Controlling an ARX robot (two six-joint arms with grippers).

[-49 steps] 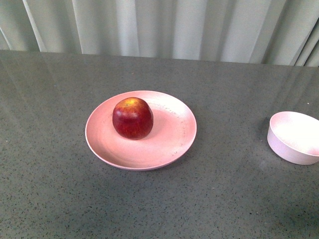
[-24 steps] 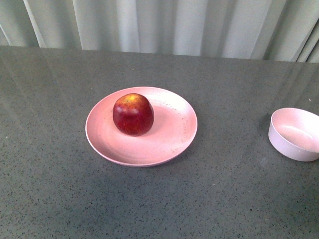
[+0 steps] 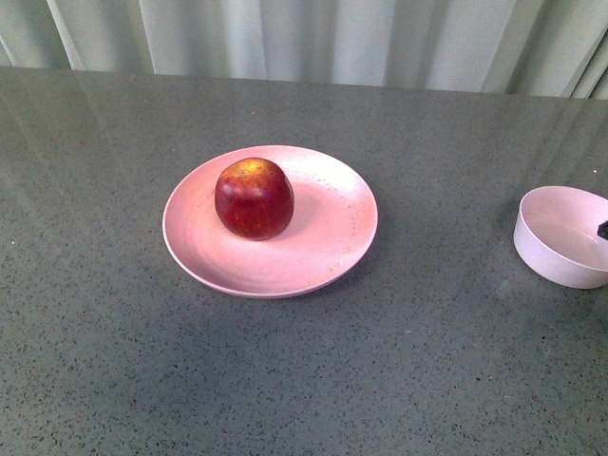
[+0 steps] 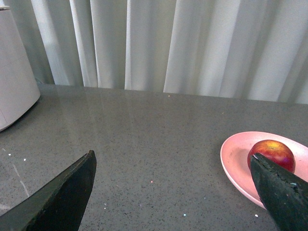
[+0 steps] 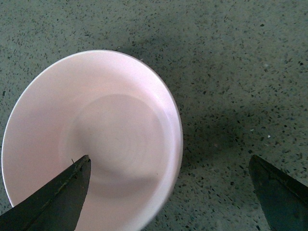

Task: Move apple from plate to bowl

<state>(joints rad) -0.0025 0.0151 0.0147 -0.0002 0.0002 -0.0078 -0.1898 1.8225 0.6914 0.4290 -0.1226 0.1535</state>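
The bowl should come beside the plate for the apple, so my right gripper should next grab the bowl by its rim [image 5: 174, 144].
The dark-red apple [image 3: 254, 198] with a yellow patch on top rests on the left half of the wide pink plate [image 3: 332, 249], mid-table. The small pale bowl [image 3: 549, 261] stands empty at the right edge. In the left wrist view my left gripper [image 4: 172, 192] hovers open over bare table, left of the plate [image 4: 235, 161]; one finger partly covers the apple [image 4: 272, 151]. In the right wrist view my right gripper [image 5: 168, 197] is open above the bowl [image 5: 175, 126], straddling its rim, nothing held. A dark fingertip [image 3: 602, 229] peeks in over the bowl in the front view.
The grey speckled tabletop [image 3: 133, 380] spreads around the plate and bowl. A pale pleated curtain [image 3: 313, 38] closes off the far edge. A white rounded object [image 4: 14, 91] stands at the far left in the left wrist view.
The plate, apple and bowl sit higher in the front view than before, as the view shifted. A dark fingertip has appeared at the right edge over the bowl.
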